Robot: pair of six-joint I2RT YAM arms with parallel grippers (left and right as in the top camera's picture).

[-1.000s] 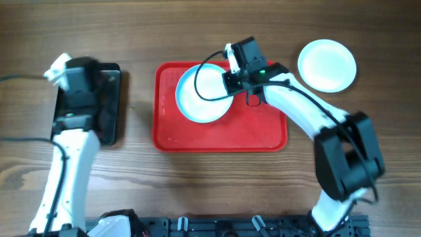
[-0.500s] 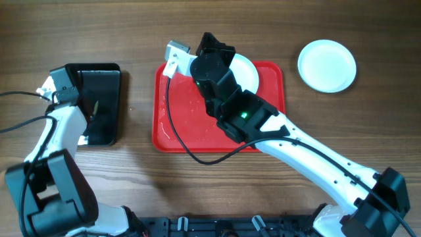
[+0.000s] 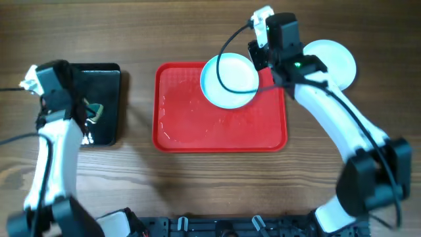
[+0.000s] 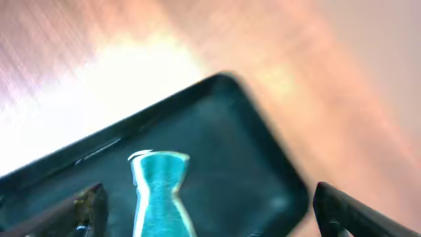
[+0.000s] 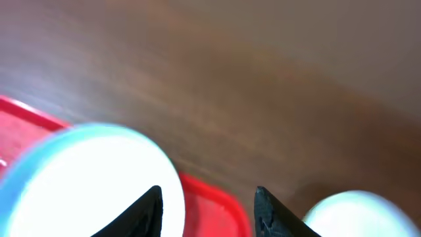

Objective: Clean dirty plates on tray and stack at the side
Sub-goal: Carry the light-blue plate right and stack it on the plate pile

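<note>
The right gripper grabs the turquoise plate's rim on the side nearest the white plate (image 3: 335,62) next, which lets it lift the turquoise plate off the red tray and stack it on the white plate.
A pale turquoise plate (image 3: 229,80) lies at the upper middle of the red tray (image 3: 197,125); the right wrist view shows the same plate (image 5: 85,178) and the tray's rim (image 5: 210,191). My right gripper (image 3: 261,62) (image 5: 207,210) hangs at the plate's right edge with its jaws apart. One fingertip is over the plate and the other past the tray's rim. A white plate (image 3: 335,62) (image 5: 355,210) rests on the table right of the tray. My left gripper (image 3: 85,122) (image 4: 210,217) stands wide open over the black tray (image 3: 105,85).
A teal hourglass-shaped item (image 4: 158,191) (image 3: 97,110) lies on the black tray (image 4: 250,158), between my left fingers. Wet streaks show on the red tray's floor. Bare wooden table surrounds both trays.
The turquoise plate has shifted from left of the tray's middle to its upper middle. Both grippers have gone from shut to jaws apart. The left arm now hangs over the black tray.
</note>
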